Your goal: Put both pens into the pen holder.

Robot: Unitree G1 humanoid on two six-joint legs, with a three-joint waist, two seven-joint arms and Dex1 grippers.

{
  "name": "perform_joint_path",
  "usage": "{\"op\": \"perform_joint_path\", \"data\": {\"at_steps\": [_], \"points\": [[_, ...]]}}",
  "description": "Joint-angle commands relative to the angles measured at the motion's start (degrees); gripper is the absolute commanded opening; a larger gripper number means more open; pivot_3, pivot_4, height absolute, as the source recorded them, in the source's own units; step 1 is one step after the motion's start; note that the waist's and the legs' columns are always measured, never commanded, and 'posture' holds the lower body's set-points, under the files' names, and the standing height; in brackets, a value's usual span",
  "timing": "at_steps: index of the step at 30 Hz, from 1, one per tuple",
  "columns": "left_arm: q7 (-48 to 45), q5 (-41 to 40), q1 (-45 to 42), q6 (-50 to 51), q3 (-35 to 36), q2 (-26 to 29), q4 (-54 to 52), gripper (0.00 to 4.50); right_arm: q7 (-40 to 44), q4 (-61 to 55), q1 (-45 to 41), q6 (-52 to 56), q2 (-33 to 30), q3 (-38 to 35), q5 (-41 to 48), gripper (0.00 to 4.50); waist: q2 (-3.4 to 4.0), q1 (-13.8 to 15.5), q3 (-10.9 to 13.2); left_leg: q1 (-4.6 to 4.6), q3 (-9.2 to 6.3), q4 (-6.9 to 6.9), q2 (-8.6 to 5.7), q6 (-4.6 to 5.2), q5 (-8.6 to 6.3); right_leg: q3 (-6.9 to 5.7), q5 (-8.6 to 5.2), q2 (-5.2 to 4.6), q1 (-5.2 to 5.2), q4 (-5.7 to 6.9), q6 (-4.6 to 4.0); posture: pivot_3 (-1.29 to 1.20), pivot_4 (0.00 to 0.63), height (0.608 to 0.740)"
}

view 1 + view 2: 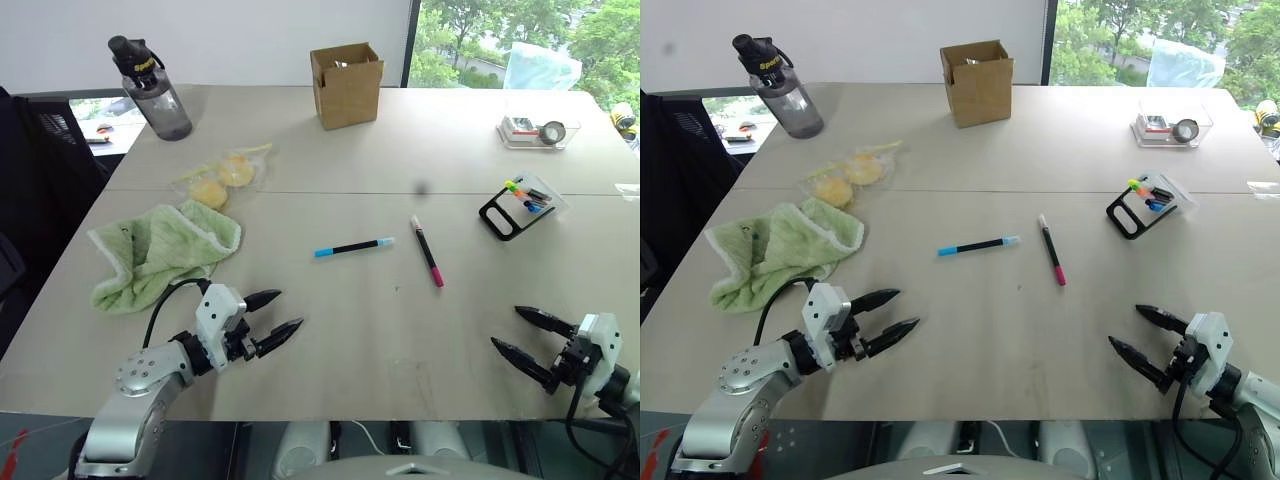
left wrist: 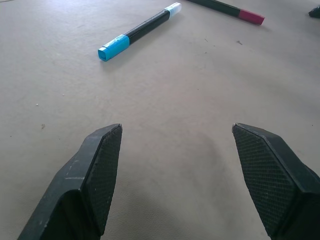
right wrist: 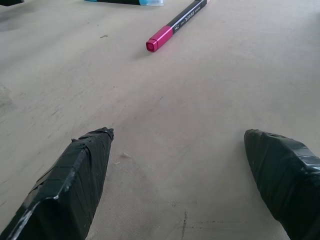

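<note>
The blue-ended pen needs to get into the pen holder [image 1: 521, 206], so my left gripper needs to grab it next and then hold it out for my right gripper to take.
Two pens lie flat in the middle of the beige table [image 1: 330, 360]. The black pen with light-blue ends [image 1: 354, 247] lies crosswise, and the black pen with a magenta end and white tip [image 1: 426, 251] lies to its right, magenta end toward me. The pen holder [image 1: 521, 206], black-framed and clear-sided with short coloured markers in it, stands at the right. My left gripper [image 1: 278, 315] hovers open near the front left, short of the blue-ended pen [image 2: 137, 31]. My right gripper [image 1: 518, 331] is open at the front right, with the magenta pen [image 3: 176, 25] ahead of it.
A green cloth [image 1: 160, 250] lies at the left with a bag of yellow items [image 1: 222, 175] behind it. A dark water bottle [image 1: 152, 92] and a cardboard box [image 1: 346, 85] stand at the back. A clear tray with a tape roll [image 1: 538, 130] sits far right.
</note>
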Motion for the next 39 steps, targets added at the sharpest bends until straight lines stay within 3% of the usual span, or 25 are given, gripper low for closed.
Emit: {"op": "perform_joint_path", "data": {"at_steps": [1,27,39], "points": [[0.11,0.06,-0.71,-1.32,0.3,0.07,-0.23,3.64,-0.38,-2.52,-0.08,0.9,-0.23,-1.1,1.01,4.48,0.0,0.0,0.0,0.0,0.0,0.0,0.0,0.0,0.0,0.0,0.0,0.0,0.0,0.0,0.0,0.0,0.15,0.736],[-1.07,-0.46,-14.24,-2.85,-0.24,-0.14,10.12,3.64,-0.95,-3.82,-0.01,0.89,2.05,-0.85,0.9,4.48,-0.02,0.02,0.01,0.04,0.04,0.08,0.0,0.02,0.01,-0.02,0.02,0.24,0.03,0.12,0.06,0.0,0.15,0.736],[-4.4,9.14,-38.15,-7.61,-9.7,-2.22,30.58,3.64,-1.11,-13.69,-2.76,8.41,0.67,1.42,4.17,4.48,-0.1,0.04,0.05,0.01,0.03,0.29,-0.03,0.03,0.02,-0.03,0.14,0.6,0.1,0.16,0.28,0.0,0.15,0.736]]}}
